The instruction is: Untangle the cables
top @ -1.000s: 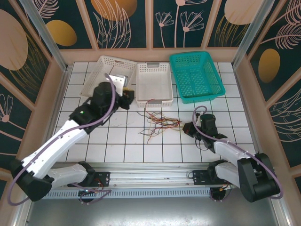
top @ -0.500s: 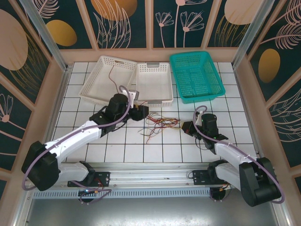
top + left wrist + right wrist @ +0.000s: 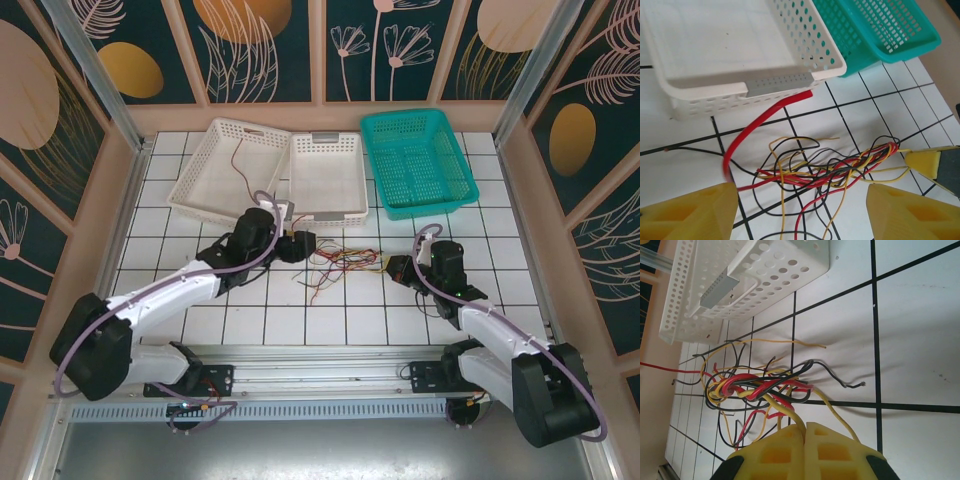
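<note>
Next, my left gripper grabs the red wire by its loose arching part (image 3: 297, 221) (image 3: 744, 135), clear of the tangle, to pull it out and untangle it.
The cables (image 3: 340, 262) lie as a loose tangle of red, black and yellow wires on the white tiles in front of the middle basket. My left gripper (image 3: 298, 243) hangs at the tangle's left end. In the left wrist view it is open (image 3: 800, 192), with the cables (image 3: 830, 170) spread between and beyond its yellow fingers (image 3: 690, 212), untouched. My right gripper (image 3: 392, 266) sits at the tangle's right end. The right wrist view shows it shut (image 3: 805, 427) on a yellow wire leading out of the cables (image 3: 755, 385). One red wire (image 3: 240, 165) lies apart in the left white basket.
Three baskets stand along the back: a tilted white basket (image 3: 215, 190), a white middle basket (image 3: 328, 210) and a teal basket (image 3: 415, 205). The middle basket's front wall (image 3: 740, 95) is close behind the tangle. A red wire (image 3: 765, 117) arches from that wall toward my left finger.
My left arm has swung from over the left white basket down and right to the tangle, and a red wire now lies in that basket. The right gripper has barely moved.
</note>
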Robot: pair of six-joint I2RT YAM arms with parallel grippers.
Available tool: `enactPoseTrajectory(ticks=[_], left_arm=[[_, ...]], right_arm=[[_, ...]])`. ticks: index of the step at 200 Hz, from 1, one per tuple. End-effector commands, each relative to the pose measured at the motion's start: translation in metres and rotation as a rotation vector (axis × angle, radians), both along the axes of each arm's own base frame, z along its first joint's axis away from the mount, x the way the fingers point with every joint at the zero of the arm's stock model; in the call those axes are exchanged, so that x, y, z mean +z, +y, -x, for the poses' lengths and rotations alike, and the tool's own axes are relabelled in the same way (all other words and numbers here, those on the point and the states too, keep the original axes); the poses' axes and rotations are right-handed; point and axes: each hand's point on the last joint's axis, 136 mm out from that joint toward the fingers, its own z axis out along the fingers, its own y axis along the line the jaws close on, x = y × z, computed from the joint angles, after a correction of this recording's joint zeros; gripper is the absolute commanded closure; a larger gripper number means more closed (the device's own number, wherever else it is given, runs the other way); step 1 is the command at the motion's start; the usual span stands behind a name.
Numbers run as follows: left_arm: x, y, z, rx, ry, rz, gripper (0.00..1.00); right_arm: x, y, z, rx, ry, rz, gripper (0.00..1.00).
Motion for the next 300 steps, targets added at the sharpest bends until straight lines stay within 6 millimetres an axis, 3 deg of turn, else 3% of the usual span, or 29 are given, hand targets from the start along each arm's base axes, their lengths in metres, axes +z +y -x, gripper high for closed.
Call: enactPoseTrajectory(ticks=[1,23,68,128,163,205,241,300], left_arm=[[0.018,0.016,0.002,0.082,-0.037,0.047,0.31],[0.012,0.024,0.006,0.114,-0.022,0.051,0.29],[-0.02,0.028,0.001,0.17,0.019,0.032,0.29],[-0.028,0.021,-0.022,0.223,0.005,0.034,0.3],[-0.028,0.008,-0.029,0.202,0.01,0.063,0.56],[-0.037,0.013,-0.028,0.205,0.015,0.026,0.74],[-0.038,0.016,-0.026,0.203,0.01,0.002,1.0],[-0.033,0.025,-0.024,0.211,-0.004,-0.04,1.0]], right_arm=[[0.004,-0.001,-0.001,0.007,-0.024,-0.001,1.0],[0.005,0.0,-0.002,0.007,-0.025,-0.01,1.0],[0.015,0.007,0.001,0.041,-0.04,-0.052,1.0],[0.026,0.018,0.012,0.115,-0.063,-0.115,1.0],[0.027,0.018,0.013,0.118,-0.068,-0.117,1.0],[0.031,0.02,0.013,0.123,-0.078,-0.129,1.0],[0.033,0.02,0.012,0.121,-0.087,-0.129,1.0],[0.034,0.019,0.012,0.119,-0.089,-0.133,1.0]])
